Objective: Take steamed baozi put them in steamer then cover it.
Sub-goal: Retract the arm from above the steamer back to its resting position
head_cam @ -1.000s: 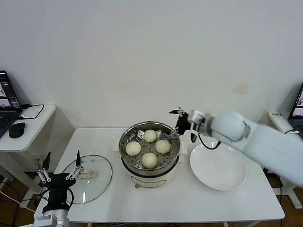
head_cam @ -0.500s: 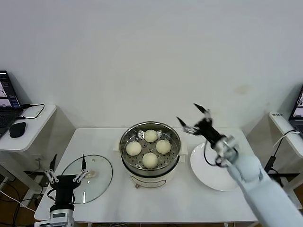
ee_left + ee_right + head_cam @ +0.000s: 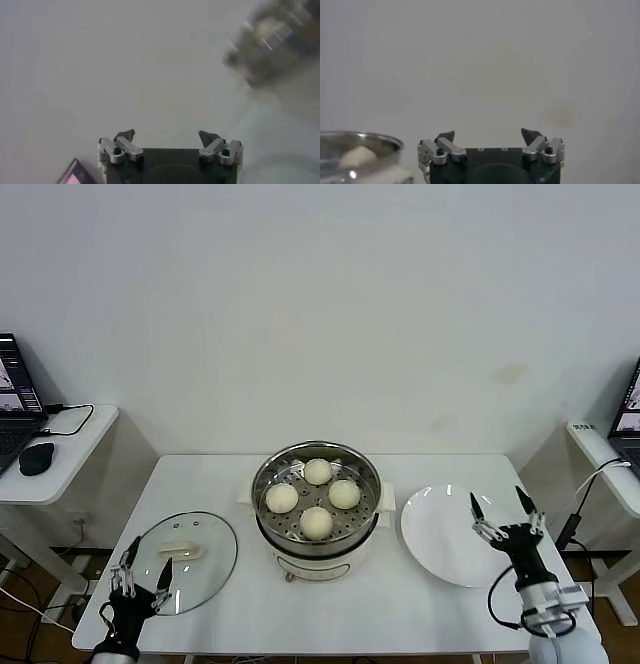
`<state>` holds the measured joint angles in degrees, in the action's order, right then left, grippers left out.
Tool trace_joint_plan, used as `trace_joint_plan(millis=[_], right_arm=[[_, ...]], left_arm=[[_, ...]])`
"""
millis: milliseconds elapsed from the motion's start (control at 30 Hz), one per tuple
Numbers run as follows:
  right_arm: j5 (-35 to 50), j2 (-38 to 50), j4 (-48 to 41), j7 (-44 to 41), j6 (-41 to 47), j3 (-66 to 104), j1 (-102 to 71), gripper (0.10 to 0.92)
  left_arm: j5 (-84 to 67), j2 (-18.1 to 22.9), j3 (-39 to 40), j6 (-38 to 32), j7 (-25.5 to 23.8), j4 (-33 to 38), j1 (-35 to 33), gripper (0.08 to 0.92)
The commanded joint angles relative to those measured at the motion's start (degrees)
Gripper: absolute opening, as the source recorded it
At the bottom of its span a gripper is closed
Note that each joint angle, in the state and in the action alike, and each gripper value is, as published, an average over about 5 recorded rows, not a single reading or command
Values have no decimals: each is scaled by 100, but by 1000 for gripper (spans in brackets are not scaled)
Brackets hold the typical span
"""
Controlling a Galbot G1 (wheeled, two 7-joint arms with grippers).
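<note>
My left gripper should grab the glass cover by its cream handle [image 3: 180, 551] next. Then it can cover the steamer full of baozi [image 3: 316, 496].
Four cream-white baozi [image 3: 317, 498] sit in the shiny perforated steamer [image 3: 272, 474] on a cream-white pot at the table's middle. The steamer also shows in the right wrist view [image 3: 355, 150] with one bun in it. The clear glass cover [image 3: 210, 559] with its cream handle lies flat on the table to the left. My left gripper [image 3: 146, 557] is open and empty, low at the front left, over the cover's near edge; it shows open in the left wrist view [image 3: 166, 136]. My right gripper [image 3: 496, 506] is open and empty at the front right, also in its own view [image 3: 488, 135].
An empty white plate [image 3: 445, 539] lies right of the steamer, under my right gripper. A side table with a laptop [image 3: 18, 389] and mouse [image 3: 36, 458] stands at the far left. A white wall is behind.
My right arm has pulled back from beside the steamer to the front right, past the plate. My left gripper has dropped lower at the front left. The buns and cover have not moved.
</note>
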<state>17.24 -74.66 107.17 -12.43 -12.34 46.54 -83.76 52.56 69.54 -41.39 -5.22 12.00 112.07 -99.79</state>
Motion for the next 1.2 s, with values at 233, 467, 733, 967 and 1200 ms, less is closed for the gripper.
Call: trace_joint_plan(millis=[233,467,733,967,1200], right_arm=[[-309,-698,93,174,-345,661,-752,823],[-394,-799,116,166,-343,671,-794,822],[-427,-885,173,161,-363,740,-888,822],[-428,-895,242,129,-366,854,-951,823],[-416,-893,181,124,-364,901,-924,823]], left_arm=[[2469,-510,112,140,-476,-1281,927,823],[2420,-519,501,140,-515,-1768,1527,823],[2333,-618,757,139,-500,-2272,2182,823],[2244,-678,918,136,-514,-2827,2766,823],[2212,-628,1025,134,-514,-3168,3076,823]])
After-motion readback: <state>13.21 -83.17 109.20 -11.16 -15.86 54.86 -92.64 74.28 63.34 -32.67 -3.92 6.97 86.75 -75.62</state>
